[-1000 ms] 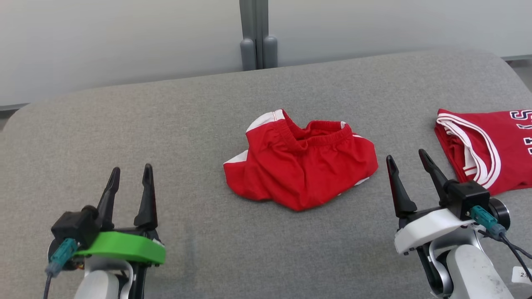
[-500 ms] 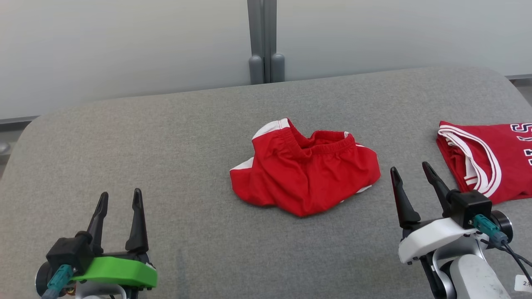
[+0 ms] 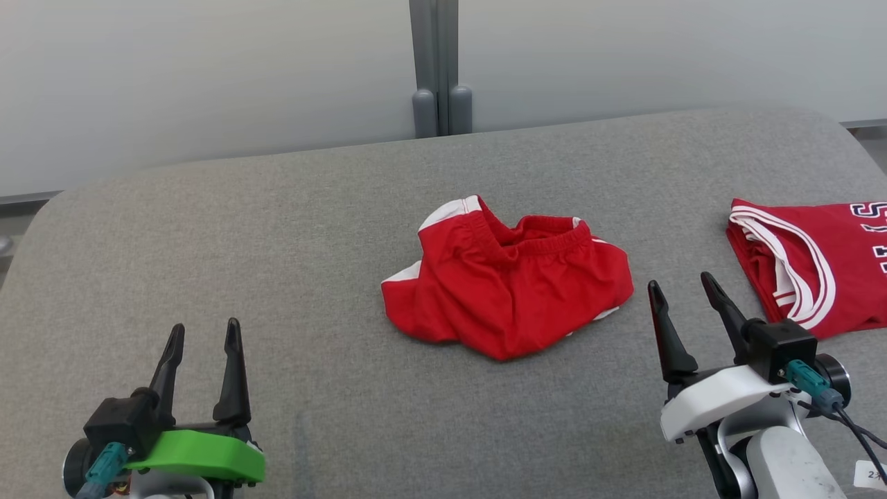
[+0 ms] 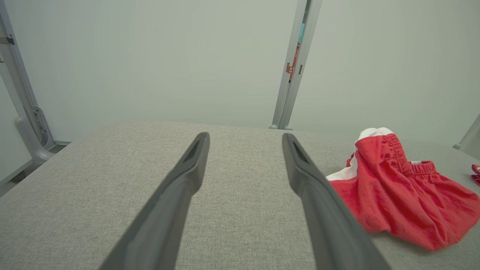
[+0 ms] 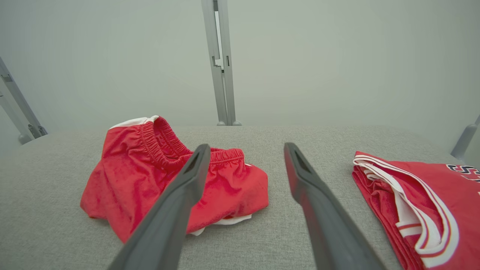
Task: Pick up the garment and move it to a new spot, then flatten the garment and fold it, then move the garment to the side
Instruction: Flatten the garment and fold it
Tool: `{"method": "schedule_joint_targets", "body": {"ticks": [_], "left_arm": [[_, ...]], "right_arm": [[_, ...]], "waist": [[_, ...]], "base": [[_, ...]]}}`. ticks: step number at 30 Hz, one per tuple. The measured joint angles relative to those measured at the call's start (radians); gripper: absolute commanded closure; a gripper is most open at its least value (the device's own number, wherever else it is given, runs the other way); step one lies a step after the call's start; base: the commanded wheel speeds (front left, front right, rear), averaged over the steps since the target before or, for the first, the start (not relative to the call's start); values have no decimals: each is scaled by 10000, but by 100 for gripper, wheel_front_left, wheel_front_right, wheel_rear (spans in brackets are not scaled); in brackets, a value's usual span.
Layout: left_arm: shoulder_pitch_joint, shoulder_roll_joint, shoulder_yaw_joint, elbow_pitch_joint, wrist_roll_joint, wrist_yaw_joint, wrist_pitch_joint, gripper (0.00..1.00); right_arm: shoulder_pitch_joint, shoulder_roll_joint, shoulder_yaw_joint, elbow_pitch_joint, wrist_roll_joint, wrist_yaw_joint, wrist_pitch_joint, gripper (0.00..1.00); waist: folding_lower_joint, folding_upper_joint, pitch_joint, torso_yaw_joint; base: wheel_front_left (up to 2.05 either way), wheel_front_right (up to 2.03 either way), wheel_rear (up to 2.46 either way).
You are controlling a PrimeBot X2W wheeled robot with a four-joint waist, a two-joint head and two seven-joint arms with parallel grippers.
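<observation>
My left gripper should next take hold of the red shorts (image 3: 511, 303) by their elastic waistband (image 3: 479, 233), so the legs stay free to be spread flat.
The garment (image 3: 509, 284) is a crumpled pair of red shorts with white trim and an elastic waistband, lying in a heap at the middle of the grey padded table (image 3: 277, 229). It also lies at the right of the left wrist view (image 4: 401, 195) and at the left of the right wrist view (image 5: 157, 176). My left gripper (image 3: 204, 334) hovers open near the front left, well apart from the shorts. Just off the heap's right edge my right gripper (image 3: 680, 290) stands open and empty.
A folded red jersey (image 3: 811, 256) with white-striped trim and dark lettering lies at the table's right edge, close to my right gripper; it shows too in the right wrist view (image 5: 423, 210). A grey post (image 3: 440, 66) and pale wall panels stand behind the table.
The head camera has tilted, so the whole scene sits lower in the picture. My left gripper has drawn back toward the front left corner. The shorts and jersey lie as before.
</observation>
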Motion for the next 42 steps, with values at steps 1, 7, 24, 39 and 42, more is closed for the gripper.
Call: {"method": "schedule_joint_targets", "body": {"ticks": [1, 7, 24, 39, 42], "left_arm": [[-4, -2, 4, 15, 2, -2, 0, 0], [-93, -6, -123, 378, -4, -13, 2, 0], [-4852, 178, -2372, 2013, -874, -59, 3444, 0], [-7173, -174, -4056, 3503, -1756, 25, 5260, 0], [-7543, -270, -4303, 3835, -1601, 362, 5672, 0]], "right_arm": [[0, 2, 4, 0, 0, 0, 0, 0], [-7, 2, 71, 13, 12, 0, -4, 0], [-923, 81, 652, 98, 31, 0, -196, 0], [-1381, 203, 924, 541, 104, 0, -502, 0], [-1399, 207, 936, 610, 104, 0, -548, 0]], "waist": [[0, 0, 13, 3], [0, 0, 150, -7], [0, 0, 1453, -613], [0, 0, 2362, -1842], [0, 0, 2437, -2014]], "base": [[0, 0, 0], [0, 0, 0], [0, 0, 0], [0, 0, 0], [0, 0, 0]]}}
